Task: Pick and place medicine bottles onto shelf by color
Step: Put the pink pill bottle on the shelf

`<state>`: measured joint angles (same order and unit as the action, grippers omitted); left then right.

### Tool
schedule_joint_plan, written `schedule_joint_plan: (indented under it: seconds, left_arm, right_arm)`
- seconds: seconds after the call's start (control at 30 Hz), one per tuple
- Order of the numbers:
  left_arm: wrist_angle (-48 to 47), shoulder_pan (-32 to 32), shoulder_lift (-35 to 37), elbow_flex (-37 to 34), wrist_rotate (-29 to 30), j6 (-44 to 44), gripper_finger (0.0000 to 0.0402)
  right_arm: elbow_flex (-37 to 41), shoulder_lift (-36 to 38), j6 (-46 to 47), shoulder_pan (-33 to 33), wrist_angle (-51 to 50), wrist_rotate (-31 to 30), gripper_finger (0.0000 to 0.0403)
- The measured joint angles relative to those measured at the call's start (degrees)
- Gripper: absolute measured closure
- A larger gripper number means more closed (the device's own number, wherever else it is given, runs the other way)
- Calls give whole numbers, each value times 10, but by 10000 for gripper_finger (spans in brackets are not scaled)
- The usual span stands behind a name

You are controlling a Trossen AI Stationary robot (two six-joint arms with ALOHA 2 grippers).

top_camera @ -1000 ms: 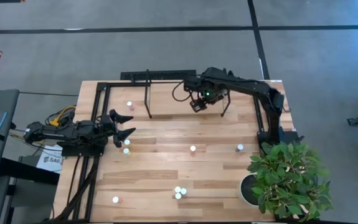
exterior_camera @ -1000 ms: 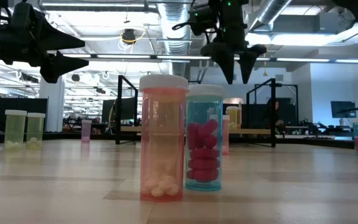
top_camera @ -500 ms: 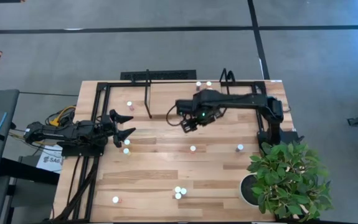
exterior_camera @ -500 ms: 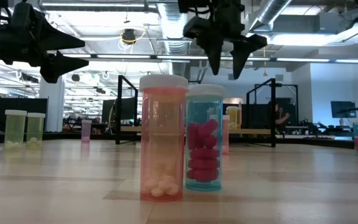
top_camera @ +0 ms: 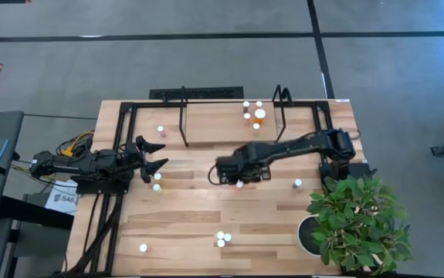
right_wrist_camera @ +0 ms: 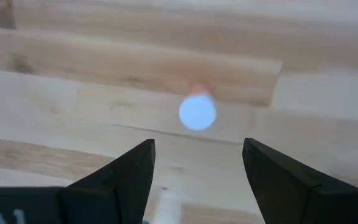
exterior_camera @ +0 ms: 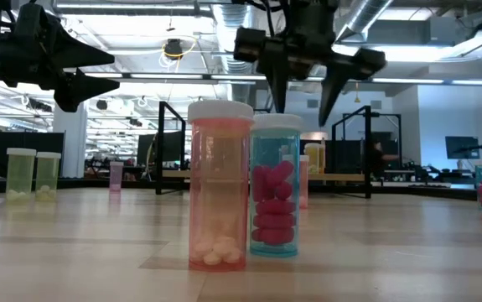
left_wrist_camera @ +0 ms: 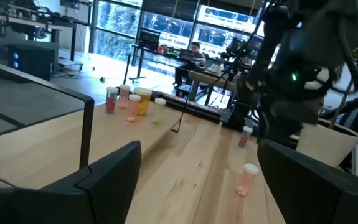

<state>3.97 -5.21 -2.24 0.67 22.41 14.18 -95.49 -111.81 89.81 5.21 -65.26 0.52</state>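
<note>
Next, my right gripper grabs the bottle by its white cap [top_camera: 239,184] to put it with the pink ones on the shelf [top_camera: 206,116].
My right gripper [top_camera: 236,174] hangs open, pointing down, just above a small bottle with a white cap and an orange-pink body [right_wrist_camera: 197,113] that stands upright on the table's middle [top_camera: 239,184]. In the right wrist view its fingers stand on either side of the bottle, touching nothing. The shelf [top_camera: 206,116] lies along the far edge; several bottles [top_camera: 254,113] stand on its right part and one [top_camera: 160,130] on the table to its left. My left gripper [top_camera: 162,153] waits open and level at the table's left.
Two bottles [top_camera: 157,182] stand by my left gripper, one [top_camera: 297,184] at the right, three [top_camera: 222,239] near the front edge, one [top_camera: 144,248] at front left. A potted plant [top_camera: 357,224] fills the near right corner. The shelf's black hoops [top_camera: 184,116] stand upright.
My right gripper has come away from the shelf toward the table's near edge and a little left, sinking and rolling about its own axis. It now hangs over the middle bottle, its jaws as wide as before. The bottles on the shelf's right part now show.
</note>
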Motion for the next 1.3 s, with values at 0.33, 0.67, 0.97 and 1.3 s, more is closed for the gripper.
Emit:
schedule_joint_plan:
  seconds: [0.33,0.67,0.97,1.3]
  left_arm:
    - [0,0,0,0,0,0,90]
    - [0,0,0,0,0,0,90]
    - [0,0,0,0,0,0,90]
    - [0,0,0,0,0,0,90]
  right_arm:
    - [103,-1,23,4,139,0,138]
    - [136,0,18,3,175,-9,141]
    - [136,0,12,2,174,-19,210]
    - [135,0,12,2,173,-18,286]
